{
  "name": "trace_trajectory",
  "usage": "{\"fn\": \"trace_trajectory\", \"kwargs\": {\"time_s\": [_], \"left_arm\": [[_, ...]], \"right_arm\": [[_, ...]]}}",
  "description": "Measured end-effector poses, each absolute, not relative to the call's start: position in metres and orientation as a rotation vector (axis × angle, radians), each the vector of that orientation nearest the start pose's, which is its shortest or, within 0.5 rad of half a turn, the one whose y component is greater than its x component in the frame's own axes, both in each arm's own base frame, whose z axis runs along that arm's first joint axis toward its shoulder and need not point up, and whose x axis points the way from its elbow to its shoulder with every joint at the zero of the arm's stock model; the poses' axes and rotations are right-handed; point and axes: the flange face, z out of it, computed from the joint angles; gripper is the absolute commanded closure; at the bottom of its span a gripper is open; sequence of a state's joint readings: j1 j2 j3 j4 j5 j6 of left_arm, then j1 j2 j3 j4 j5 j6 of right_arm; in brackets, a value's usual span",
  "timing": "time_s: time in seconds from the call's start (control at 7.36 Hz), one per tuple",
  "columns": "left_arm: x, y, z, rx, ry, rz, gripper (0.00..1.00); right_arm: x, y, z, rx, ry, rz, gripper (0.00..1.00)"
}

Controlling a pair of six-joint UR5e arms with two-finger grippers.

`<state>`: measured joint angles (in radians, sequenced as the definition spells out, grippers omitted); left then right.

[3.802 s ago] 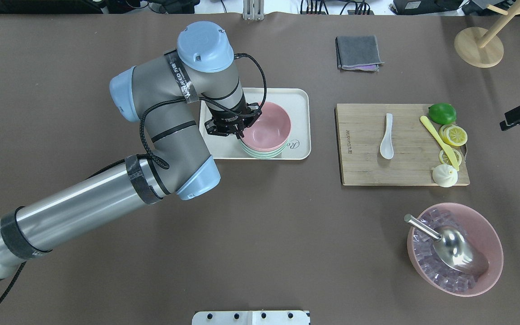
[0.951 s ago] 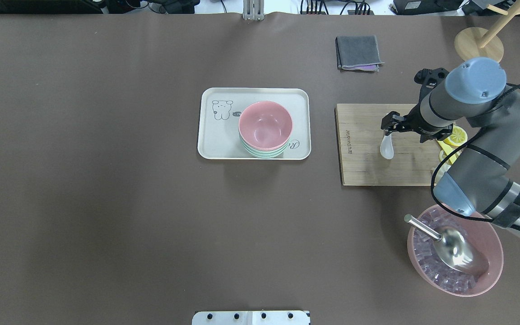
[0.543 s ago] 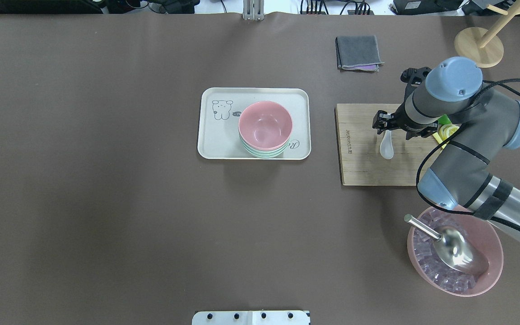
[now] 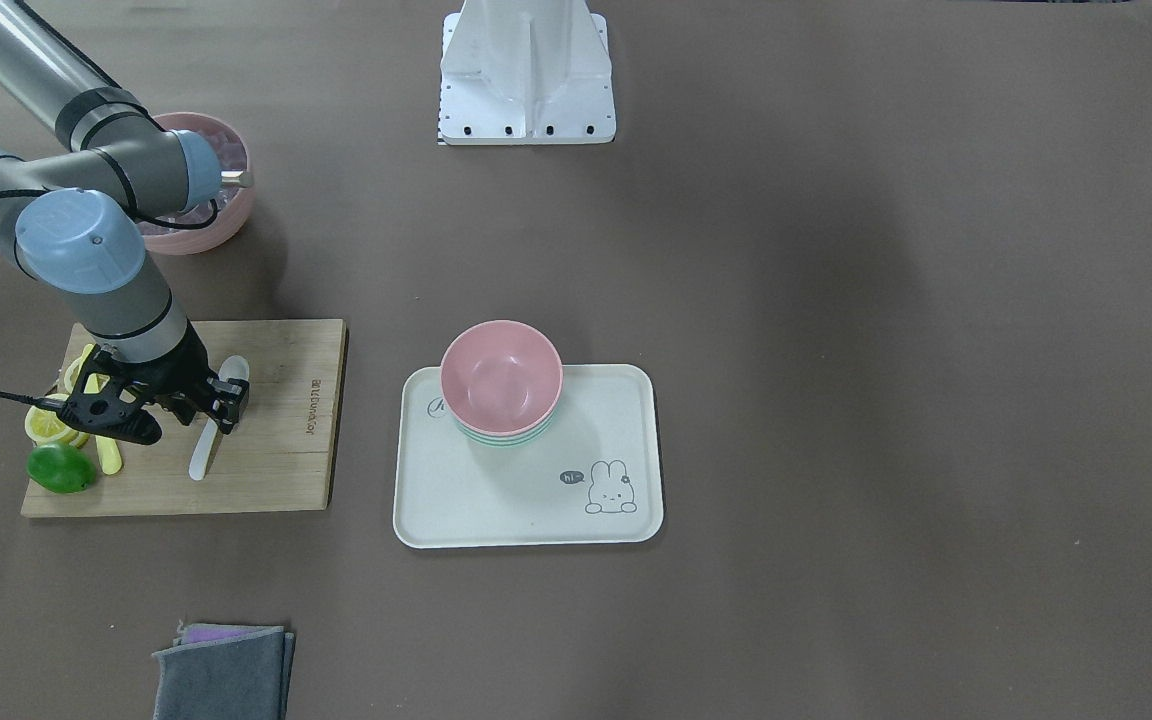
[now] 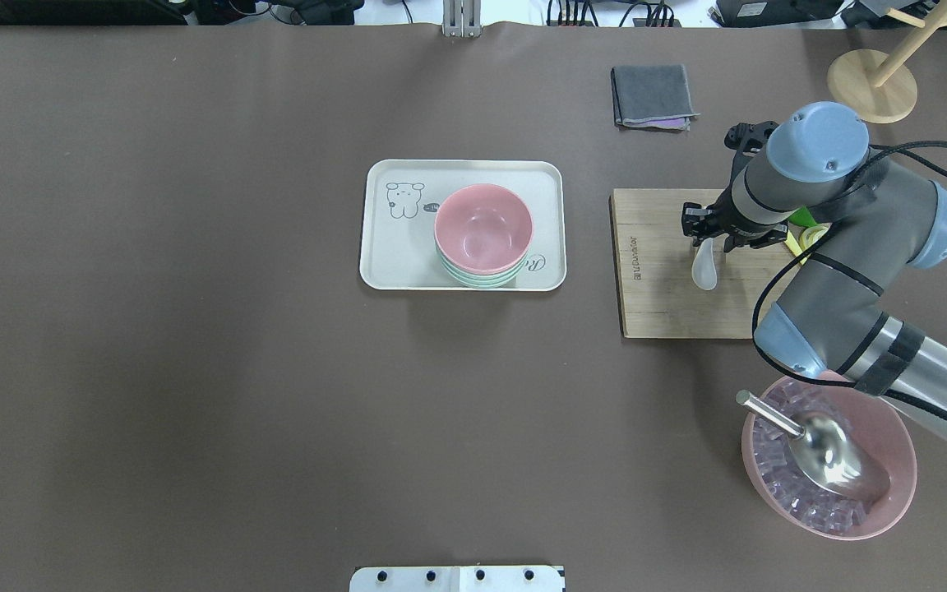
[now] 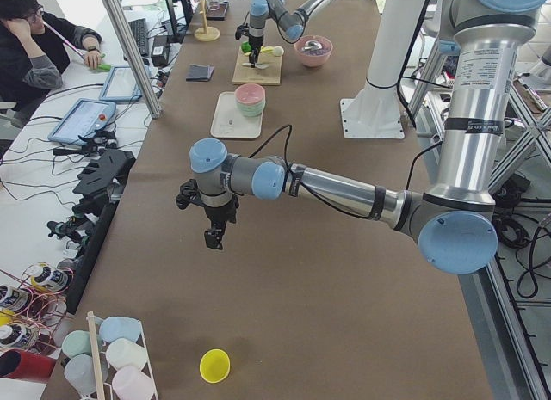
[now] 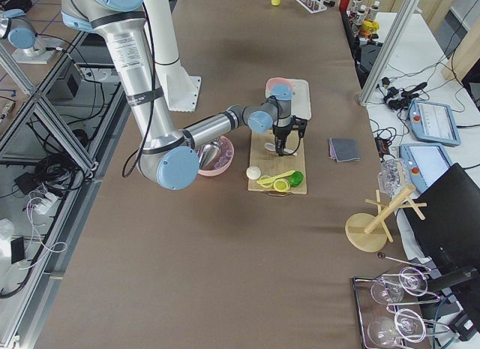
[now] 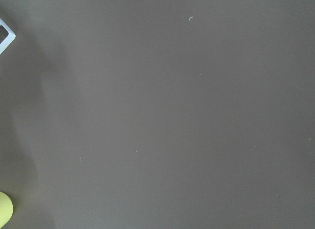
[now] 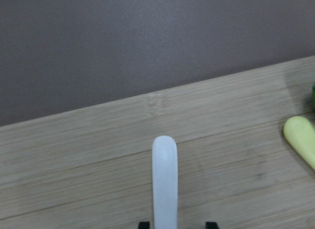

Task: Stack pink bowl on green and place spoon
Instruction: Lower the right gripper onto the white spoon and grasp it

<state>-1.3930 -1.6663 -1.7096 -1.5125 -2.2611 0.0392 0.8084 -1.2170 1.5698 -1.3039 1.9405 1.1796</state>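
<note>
The white spoon needs to go with the stacked bowls. My right gripper will next grab the spoon by its handle (image 4: 205, 449) (image 9: 165, 182) to place it there.
The pink bowl (image 5: 483, 228) sits nested on the green bowls (image 5: 478, 279) on the cream tray (image 5: 391, 263); it also shows in the front view (image 4: 501, 375). The white spoon (image 5: 704, 270) lies on the wooden cutting board (image 5: 654, 304). My right gripper (image 5: 708, 234) is low over the spoon's handle (image 9: 165, 179), open, with one fingertip (image 9: 210, 224) on each side of it. My left gripper (image 6: 215, 236) hangs over bare table far to the left, empty; I cannot tell whether it is open or shut.
On the board beside the spoon lie a lime (image 4: 60, 468), lemon slices (image 4: 44, 422) and a yellow knife (image 9: 300, 138). A pink bowl of ice with a metal scoop (image 5: 831, 452) stands front right. A grey cloth (image 5: 653, 96) and a wooden stand (image 5: 872, 86) are at the back.
My left arm let go of the pink bowl and withdrew out of the overhead view. My right arm came in over the board and settled its open fingers around the spoon's handle.
</note>
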Motion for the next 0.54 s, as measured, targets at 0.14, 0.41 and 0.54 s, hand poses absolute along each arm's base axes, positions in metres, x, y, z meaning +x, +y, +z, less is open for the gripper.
{"fn": "trace_trajectory", "kwargs": {"time_s": [0.14,0.41,0.54], "left_arm": [[0.0260,-0.5378,0.5528,0.121,0.701,0.269,0.02],[0.0263,-0.5380,0.5530,0.119,0.701,0.268,0.02],[0.0263,-0.5380,0.5534,0.119,0.701,0.268,0.02]], "right_arm": [[-0.3789,-0.5377,0.4433,0.051,-0.710,0.285,1.00],[-0.3789,-0.5377,0.4420,0.054,-0.712,0.281,1.00],[-0.3793,-0.5386,0.4377,0.058,-0.717,0.279,1.00]]}}
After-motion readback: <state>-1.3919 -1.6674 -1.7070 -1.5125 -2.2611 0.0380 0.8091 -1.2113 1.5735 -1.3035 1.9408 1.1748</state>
